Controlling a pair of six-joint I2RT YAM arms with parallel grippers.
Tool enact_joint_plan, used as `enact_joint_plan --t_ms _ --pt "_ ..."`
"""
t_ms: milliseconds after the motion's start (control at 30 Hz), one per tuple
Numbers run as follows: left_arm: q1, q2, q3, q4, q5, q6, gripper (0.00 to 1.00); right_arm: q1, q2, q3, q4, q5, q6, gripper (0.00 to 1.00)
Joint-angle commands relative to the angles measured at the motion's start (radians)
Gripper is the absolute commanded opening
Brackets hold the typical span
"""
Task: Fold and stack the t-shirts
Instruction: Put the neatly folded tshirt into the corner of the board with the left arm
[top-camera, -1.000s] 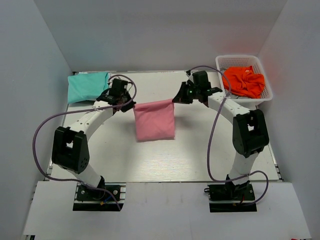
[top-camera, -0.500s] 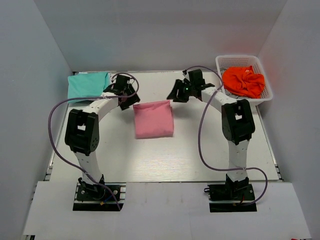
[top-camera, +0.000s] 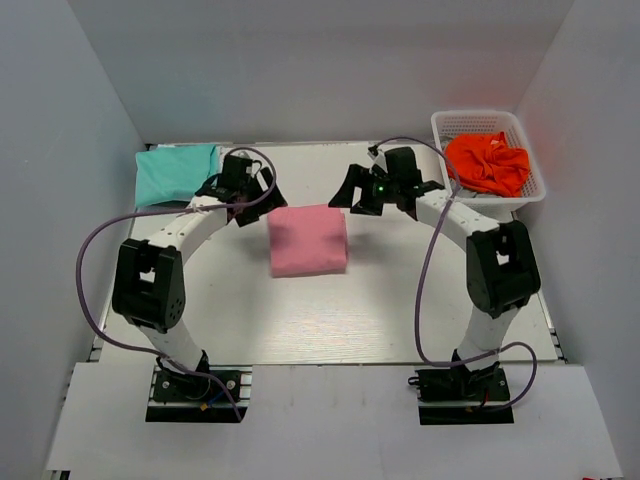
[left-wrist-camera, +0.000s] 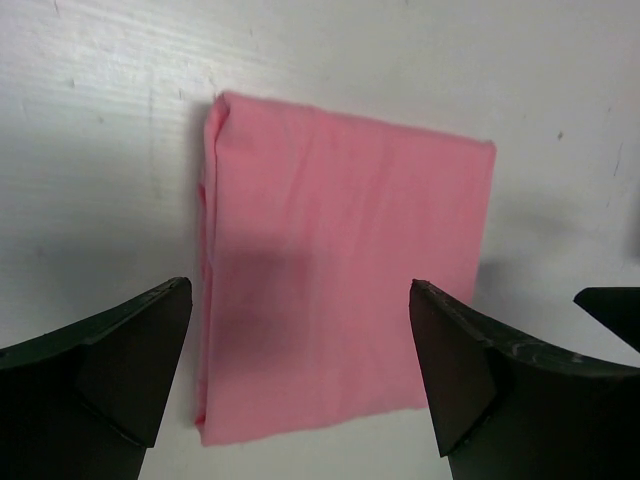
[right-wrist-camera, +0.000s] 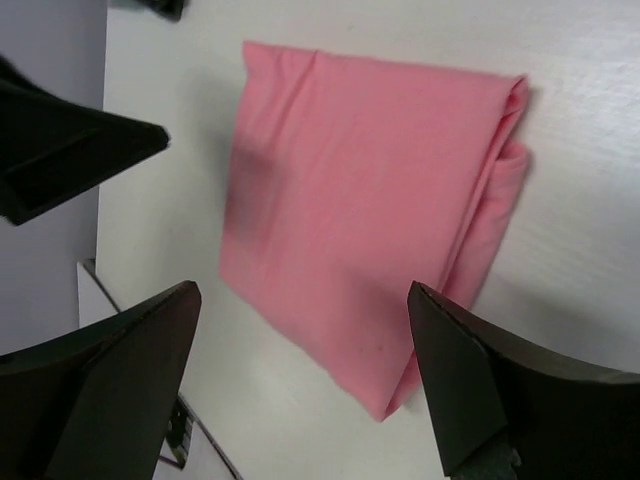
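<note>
The folded pink t-shirt needs to stay folded for stacking, so my left gripper should pinch it next by its side edge (top-camera: 271, 243) near the teal t-shirt (top-camera: 175, 170).
A pink t-shirt (top-camera: 308, 239), folded into a flat rectangle, lies on the white table (top-camera: 400, 300) at its middle. It also fills the left wrist view (left-wrist-camera: 345, 270) and the right wrist view (right-wrist-camera: 370, 220). A teal t-shirt (top-camera: 175, 170) lies folded at the far left corner. My left gripper (top-camera: 252, 203) hovers open by the pink shirt's far left corner, its jaws wide apart with nothing between them (left-wrist-camera: 300, 390). My right gripper (top-camera: 352, 195) stands open by the far right corner, likewise holding nothing (right-wrist-camera: 305, 390).
A white basket (top-camera: 490, 122) at the far right holds a crumpled orange garment (top-camera: 490, 163). Grey walls close in the table on the left, the right and the back. Purple cables loop from both arms.
Both grippers have opened and let go of the pink shirt's far edge. The shirt has dropped flat on the table, and both grippers have drawn slightly away from its corners.
</note>
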Motion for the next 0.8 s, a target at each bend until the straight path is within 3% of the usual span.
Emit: enact_joint_plan --t_ms 0,200,433,633,767 --pt "-0.003 -0.065 -0.076 0.001 0.063 0.022 1.00 0.026 -0.096 -0.068 0.060 -0.012 -0.007 0.90" --pt "-0.021 -0.053 -0.197 0.038 0.054 0.031 1.00 0.025 -0.240 -0.246 0.080 0.017 -0.015 0.90" --pt "-0.058 0.087 -0.128 0.012 0.003 0.057 0.96 0.022 -0.376 -0.355 0.055 0.059 -0.029 0.90" --pt "-0.102 0.213 -0.056 -0.079 -0.144 0.043 0.80 0.020 -0.458 -0.392 0.018 0.115 -0.052 0.90" --pt "-0.145 0.262 -0.047 -0.109 -0.192 0.053 0.63 0.015 -0.495 -0.424 -0.032 0.249 -0.052 0.90"
